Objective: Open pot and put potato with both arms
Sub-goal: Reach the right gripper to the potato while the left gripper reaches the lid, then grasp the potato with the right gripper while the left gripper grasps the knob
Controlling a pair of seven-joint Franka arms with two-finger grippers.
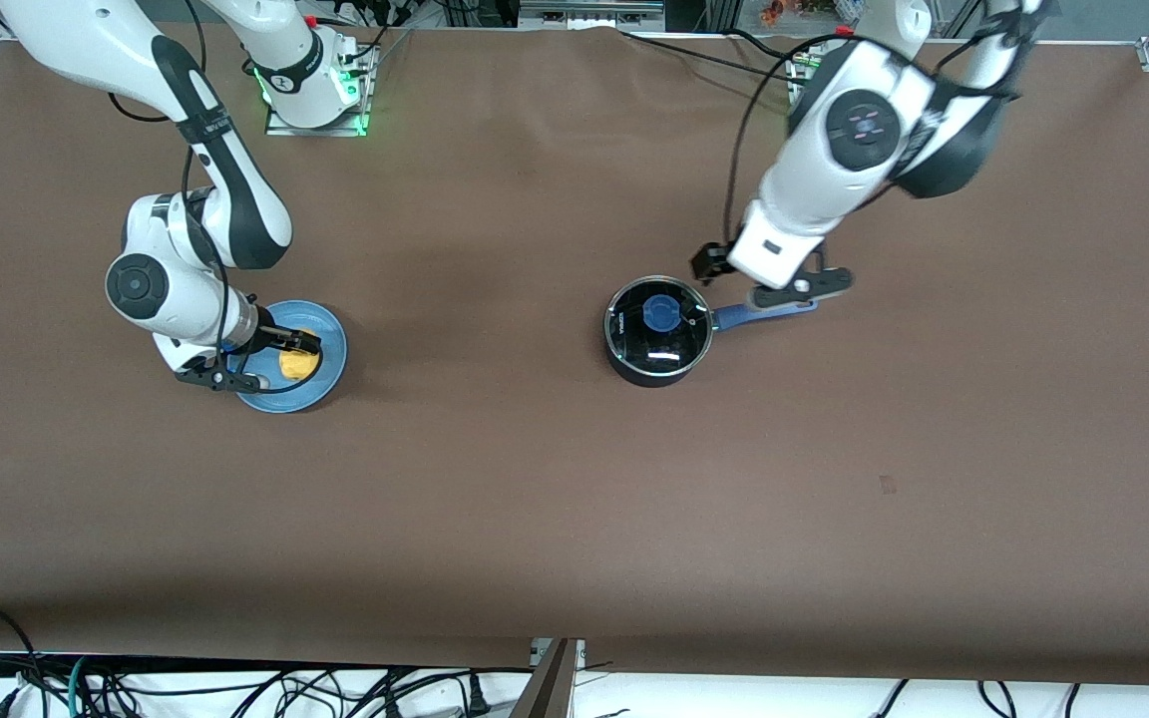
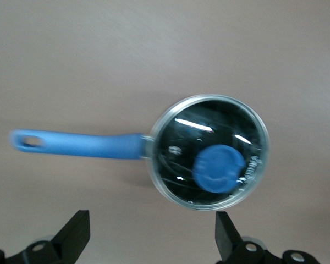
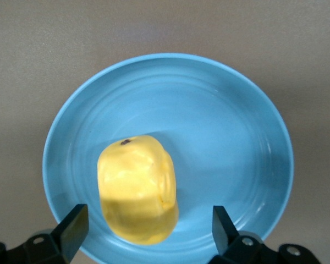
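Note:
The black pot needs to be open for the potato point(image 1: 293, 367), so I will next grab the glass lid by its blue knob point(image 1: 661, 314) with my left gripper.
The black pot point(image 1: 656, 339) stands mid-table with its glass lid point(image 1: 679, 344) on, blue knob point(image 1: 661, 314) up, and blue handle point(image 1: 764, 314) pointing toward the left arm's end. My left gripper point(image 1: 719, 264) hovers open and empty well above the spot where the handle joins the pot. In the left wrist view the gripper point(image 2: 152, 236) is open, with the lidded pot point(image 2: 209, 151) and the handle point(image 2: 77, 144) ahead of it. The yellow potato point(image 1: 293, 367) lies on a light-blue plate point(image 1: 327, 344). My right gripper point(image 1: 297, 346) is open low over it, its fingers astride the potato point(image 3: 137, 190) without touching.
The plate point(image 3: 231, 137) sits toward the right arm's end of the brown table. Cables run along the table's edge nearest the front camera, and the arm bases stand at the edge farthest from it.

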